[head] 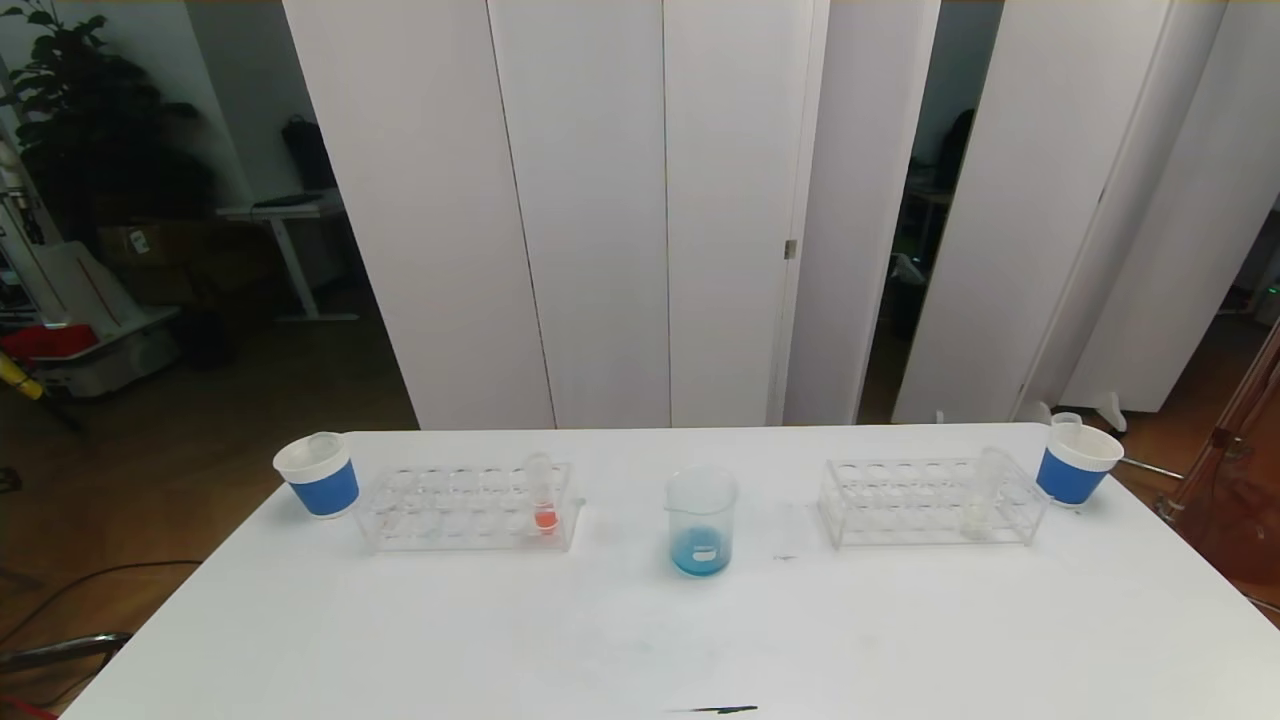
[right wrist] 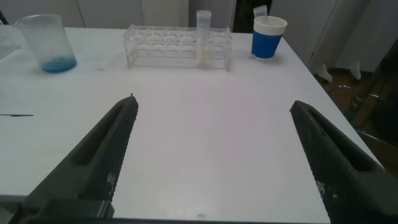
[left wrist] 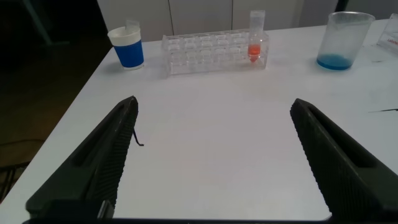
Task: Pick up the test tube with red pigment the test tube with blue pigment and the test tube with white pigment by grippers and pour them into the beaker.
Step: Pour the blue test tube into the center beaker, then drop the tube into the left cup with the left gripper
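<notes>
My left gripper should grab the test tube by its upper end, just under the test tube's rim [head: 539,469], because the clear rack [head: 462,510] surrounds the lower half of the test tube.
The beaker [head: 701,520] stands at the table's middle with blue liquid in its bottom; it also shows in the left wrist view [left wrist: 342,40] and the right wrist view [right wrist: 46,42]. A tube with red-orange liquid [head: 543,495] stands in the left clear rack [head: 468,508]. The test tube with white pigment [head: 985,495] stands in the right clear rack [head: 930,502]. No tube with blue liquid shows. My left gripper [left wrist: 214,102] is open and empty over bare table before the left rack. My right gripper [right wrist: 214,102] is open and empty before the right rack. Neither shows in the head view.
A blue-banded paper cup [head: 318,473] stands left of the left rack, another [head: 1076,463] right of the right rack with a clear tube top [head: 1066,423] showing at it. A thin dark mark [head: 715,710] lies near the table's front edge.
</notes>
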`<act>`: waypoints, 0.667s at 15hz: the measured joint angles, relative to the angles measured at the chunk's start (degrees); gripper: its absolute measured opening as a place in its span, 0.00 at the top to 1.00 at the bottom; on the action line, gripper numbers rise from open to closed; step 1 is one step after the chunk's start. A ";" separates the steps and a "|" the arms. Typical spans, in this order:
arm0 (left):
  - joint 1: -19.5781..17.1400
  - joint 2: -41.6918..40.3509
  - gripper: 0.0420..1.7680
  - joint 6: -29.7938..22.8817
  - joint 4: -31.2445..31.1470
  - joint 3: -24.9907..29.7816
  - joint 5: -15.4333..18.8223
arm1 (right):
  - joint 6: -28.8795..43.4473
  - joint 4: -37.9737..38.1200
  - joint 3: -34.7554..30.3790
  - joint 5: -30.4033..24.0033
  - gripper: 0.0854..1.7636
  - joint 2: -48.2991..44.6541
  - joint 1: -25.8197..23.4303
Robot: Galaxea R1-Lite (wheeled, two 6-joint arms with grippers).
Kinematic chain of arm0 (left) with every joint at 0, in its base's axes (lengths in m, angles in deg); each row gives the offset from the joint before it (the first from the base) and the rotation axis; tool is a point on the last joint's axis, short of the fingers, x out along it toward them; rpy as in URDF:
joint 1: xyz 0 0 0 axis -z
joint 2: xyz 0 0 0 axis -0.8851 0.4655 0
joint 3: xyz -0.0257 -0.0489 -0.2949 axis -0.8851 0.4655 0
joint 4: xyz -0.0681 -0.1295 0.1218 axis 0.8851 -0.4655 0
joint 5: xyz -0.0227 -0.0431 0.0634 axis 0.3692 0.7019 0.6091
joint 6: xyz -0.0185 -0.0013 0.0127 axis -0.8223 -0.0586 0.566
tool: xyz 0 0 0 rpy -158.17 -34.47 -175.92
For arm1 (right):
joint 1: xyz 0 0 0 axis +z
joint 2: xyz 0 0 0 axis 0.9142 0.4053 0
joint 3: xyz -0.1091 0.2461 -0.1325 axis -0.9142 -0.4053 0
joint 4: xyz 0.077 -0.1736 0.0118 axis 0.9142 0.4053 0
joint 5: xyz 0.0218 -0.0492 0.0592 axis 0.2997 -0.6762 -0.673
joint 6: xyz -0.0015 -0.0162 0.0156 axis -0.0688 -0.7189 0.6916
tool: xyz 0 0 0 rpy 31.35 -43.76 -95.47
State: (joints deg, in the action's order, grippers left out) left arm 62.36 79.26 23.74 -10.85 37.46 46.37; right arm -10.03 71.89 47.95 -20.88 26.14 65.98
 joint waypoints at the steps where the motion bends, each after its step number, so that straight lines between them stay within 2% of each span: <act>1: 0.00 0.00 0.01 0.02 0.00 -0.05 0.02 | -0.02 0.00 0.00 0.00 0.01 0.00 0.00; 10: 0.00 0.02 0.01 0.20 -0.04 0.00 -0.15 | -0.02 -0.02 0.00 0.00 0.01 0.00 0.00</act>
State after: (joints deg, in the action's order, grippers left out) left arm 62.36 79.29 23.93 -10.89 37.46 46.23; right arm -10.05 71.87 47.95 -20.88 26.14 65.98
